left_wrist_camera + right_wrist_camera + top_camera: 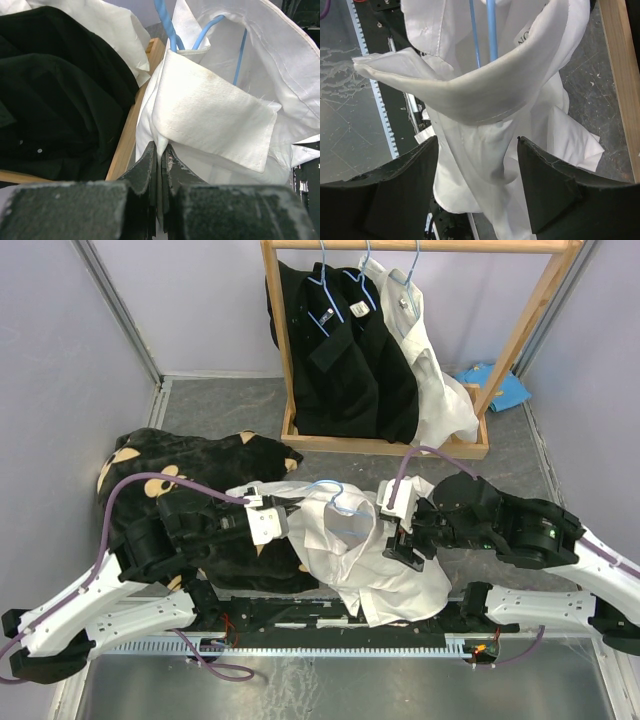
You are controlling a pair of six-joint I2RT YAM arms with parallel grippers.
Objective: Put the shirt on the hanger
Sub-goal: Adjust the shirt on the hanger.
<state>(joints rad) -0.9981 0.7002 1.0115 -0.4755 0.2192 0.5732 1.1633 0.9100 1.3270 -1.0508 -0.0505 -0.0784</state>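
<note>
I should take hold of the shirt's loose fold just below the collar (pixel 482 150) with my right gripper, leave the hanger wire (pixel 492 30) free, and draw the fold over the hanger.
The white shirt (pixel 372 562) hangs bunched between the two arms at the table's near edge, its tail on the surface. The light-blue hanger (pixel 338 498) has its hook above the collar and its wires run down inside the neck. My left gripper (pixel 288 514) is shut on the shirt's collar edge; in the left wrist view its jaws pinch white fabric (pixel 162 150) just below the collar flap (pixel 215 117), with the hanger (pixel 169 27) behind. My right gripper (pixel 404 540) stands open, and a fold of shirt (pixel 480 165) hangs loose between its fingers, under the collar (pixel 470 95) and hanger wire (pixel 492 30).
A wooden clothes rack (pixel 515 330) at the back holds black shirts (pixel 340 350) and another white shirt (pixel 430 370) on hangers. A black cloth with tan motifs (pixel 190 475) lies at the left under the left arm. A blue cloth (pixel 500 385) lies at the back right.
</note>
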